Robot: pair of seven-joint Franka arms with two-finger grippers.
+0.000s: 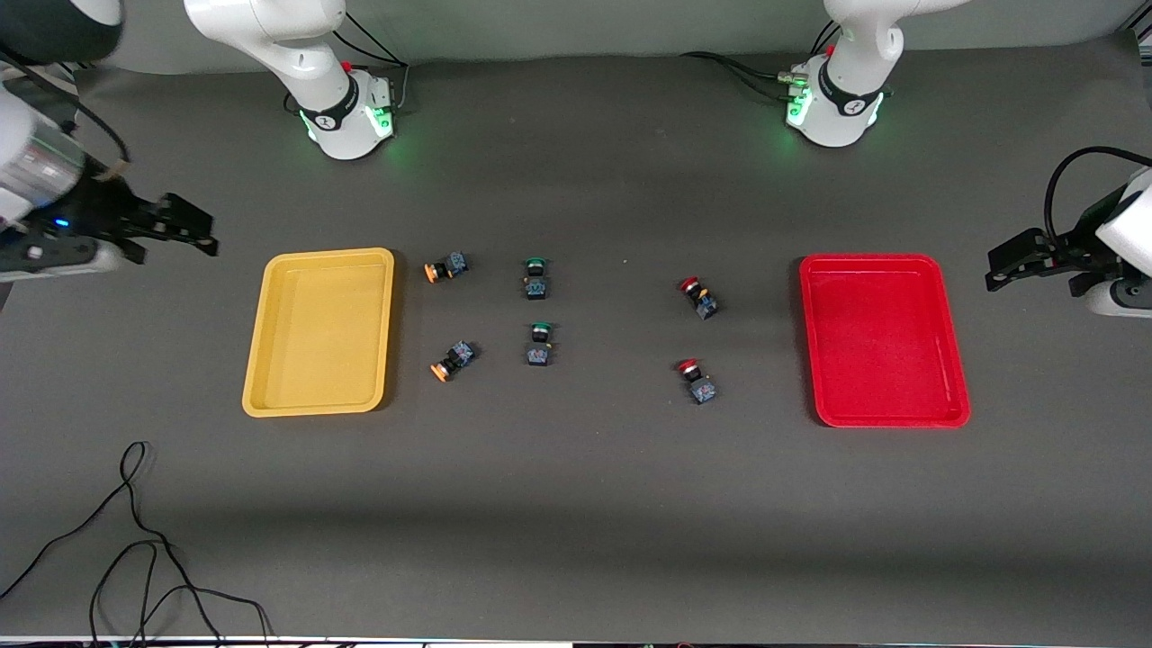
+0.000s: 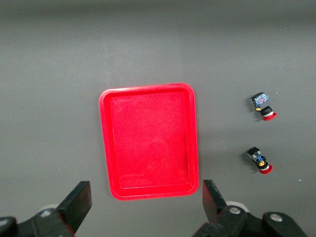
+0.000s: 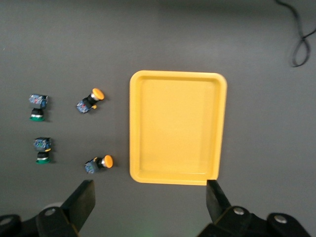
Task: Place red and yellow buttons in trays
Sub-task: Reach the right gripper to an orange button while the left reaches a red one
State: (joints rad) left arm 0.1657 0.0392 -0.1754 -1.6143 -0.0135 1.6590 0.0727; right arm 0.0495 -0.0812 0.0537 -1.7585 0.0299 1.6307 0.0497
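A yellow-capped button needs to go in the yellow tray [image 1: 319, 333]. My right gripper should grip its circuit-board base [image 1: 455, 263] next.
The yellow tray [image 1: 319, 333] lies toward the right arm's end, the red tray [image 1: 882, 340] toward the left arm's end; both hold nothing. Two yellow-capped buttons [image 1: 445, 266] [image 1: 453, 359] lie on their sides beside the yellow tray. Two red-capped buttons [image 1: 697, 297] [image 1: 696, 379] lie between the table's middle and the red tray. My right gripper [image 1: 184, 229] is open, up over the table's end by the yellow tray [image 3: 177, 126]. My left gripper [image 1: 1012, 261] is open, up over the table's end by the red tray [image 2: 148, 140]. Both are empty.
Two green-capped buttons [image 1: 536, 277] [image 1: 539, 343] lie at the table's middle, between the yellow and red ones. A loose black cable [image 1: 135, 540] curls on the table near the front camera, at the right arm's end. The arm bases stand along the table's edge farthest from the front camera.
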